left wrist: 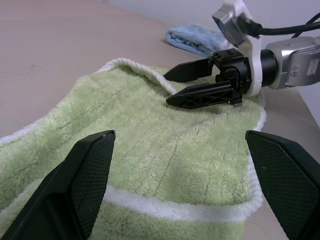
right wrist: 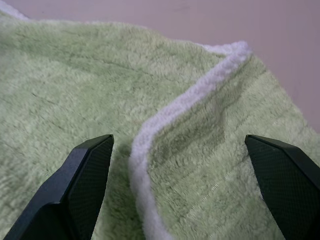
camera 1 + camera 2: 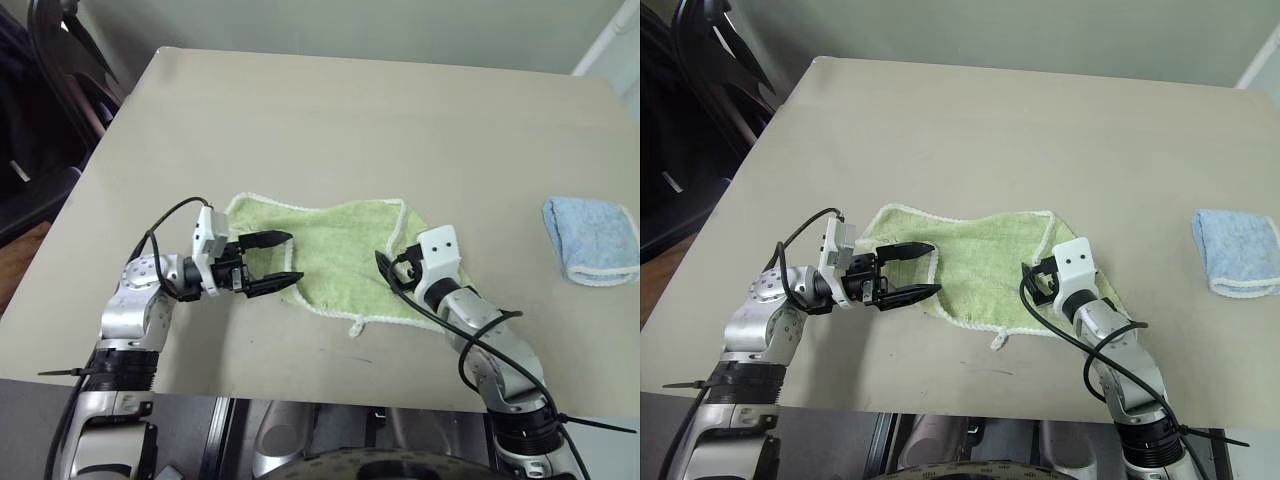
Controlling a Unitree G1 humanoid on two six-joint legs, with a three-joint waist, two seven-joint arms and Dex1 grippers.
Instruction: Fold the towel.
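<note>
Both fingers of my right gripper reach down to the level of the cloth, and the turned-over flap (image 2: pixel 210 162) is against one finger, so I should close on the white edging now.
The light green towel (image 3: pixel 335 250) lies rumpled on the tan table (image 3: pixel 350 110), its small white loop (image 3: pixel 355 327) at the near edge. At its right end a flap is turned over, so the white edging (image 2: pixel 175 107) runs across the green cloth. My left gripper (image 3: pixel 270 262) points right, level, just over the towel's near left part, open with nothing between its fingers (image 1: pixel 95 165). My right gripper (image 1: pixel 167 90) points forward and slightly down over the towel's right end, open, with the white edging between its fingers (image 2: pixel 90 175) and nothing gripped.
A smaller light blue towel (image 3: pixel 592 240) lies folded at the table's right side, apart from the green one. Dark chairs (image 3: pixel 60 70) stand off the table's left edge. Bare table stretches beyond the towel to the far edge.
</note>
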